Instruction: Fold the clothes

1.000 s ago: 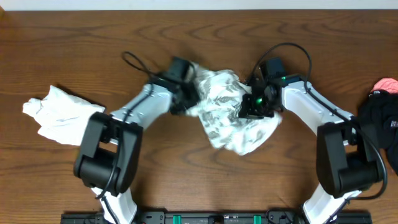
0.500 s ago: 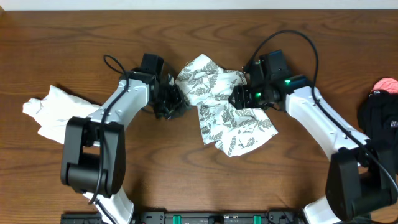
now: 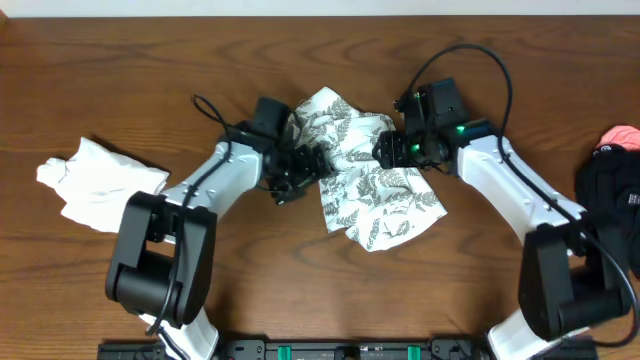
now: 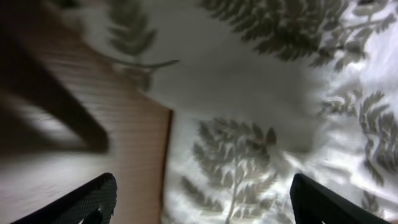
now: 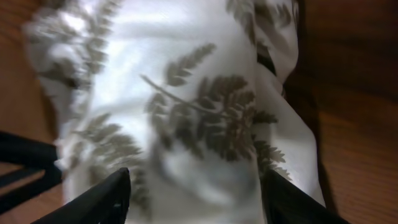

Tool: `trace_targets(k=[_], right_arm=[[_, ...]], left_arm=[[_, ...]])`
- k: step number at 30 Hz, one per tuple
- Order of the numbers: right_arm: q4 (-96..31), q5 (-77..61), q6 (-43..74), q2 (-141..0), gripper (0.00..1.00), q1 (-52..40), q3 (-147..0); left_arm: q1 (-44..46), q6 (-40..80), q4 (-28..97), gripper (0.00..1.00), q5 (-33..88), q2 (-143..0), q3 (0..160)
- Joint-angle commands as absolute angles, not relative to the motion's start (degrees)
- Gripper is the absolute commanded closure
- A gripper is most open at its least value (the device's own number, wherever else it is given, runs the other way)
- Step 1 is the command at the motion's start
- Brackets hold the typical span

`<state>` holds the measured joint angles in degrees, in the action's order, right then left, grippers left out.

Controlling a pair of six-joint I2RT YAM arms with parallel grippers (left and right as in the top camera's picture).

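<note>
My left gripper will next pinch the fern-printed garment's edge [image 3: 323,181] [image 4: 177,183] on the side facing the plain white garment. The rest should trail as I lay it there.
The fern-printed cream garment [image 3: 368,190] of the clothes lies crumpled and partly spread at the table's middle. My left gripper [image 3: 303,166] is at its left edge, open. In the left wrist view its fingertips [image 4: 93,200] straddle the cloth's edge [image 4: 249,149] and bare wood, and nothing is pinched between them. My right gripper [image 3: 387,150] hovers over the upper right part, open, with the leaf-print fabric [image 5: 199,118] under its spread fingers [image 5: 106,196]. A plain white garment [image 3: 95,183] lies at far left. A black garment [image 3: 612,200] lies at the right edge.
A pink item [image 3: 620,135] sits beside the black garment at the right edge. Black cables loop behind both wrists near the table's back. Bare wooden tabletop [image 3: 300,280] lies in front of the fern garment.
Both grippers have opened and let go of the fern garment, which went from bunched to partly spread. The left gripper drew away left, then came back to the cloth's edge.
</note>
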<state>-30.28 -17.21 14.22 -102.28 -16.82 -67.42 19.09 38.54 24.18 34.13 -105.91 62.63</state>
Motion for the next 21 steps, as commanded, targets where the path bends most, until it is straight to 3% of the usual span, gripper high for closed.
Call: trace_targets(k=[1,4,11,15,21], right_arm=[[-30.24,-16.73,14.79,-104.84,0.39,-16.56,-67.33],[-30.92,-16.75,14.83,-106.32,0.49,-16.58,-67.33],[-33.69,-16.51,15.86,-108.88,0.89,-16.67,-67.31],[-34.81,-16.53,15.84,-110.06,0.98,-18.15,-67.31],[-34.28,-16.51,15.79,-110.26,0.99,-22.24,-67.31]], left_arm=[[19.55,46.76,19.9,0.1,33.61,-107.44,59.83],[19.59,49.56,15.66,0.1,33.61,-107.44,58.67],[20.14,54.63,7.88,0.05,33.61,-107.44,58.59],[20.34,57.6,3.11,0.04,33.61,-107.44,58.59],[20.47,57.56,1.85,0.03,33.56,-107.5,58.59]])
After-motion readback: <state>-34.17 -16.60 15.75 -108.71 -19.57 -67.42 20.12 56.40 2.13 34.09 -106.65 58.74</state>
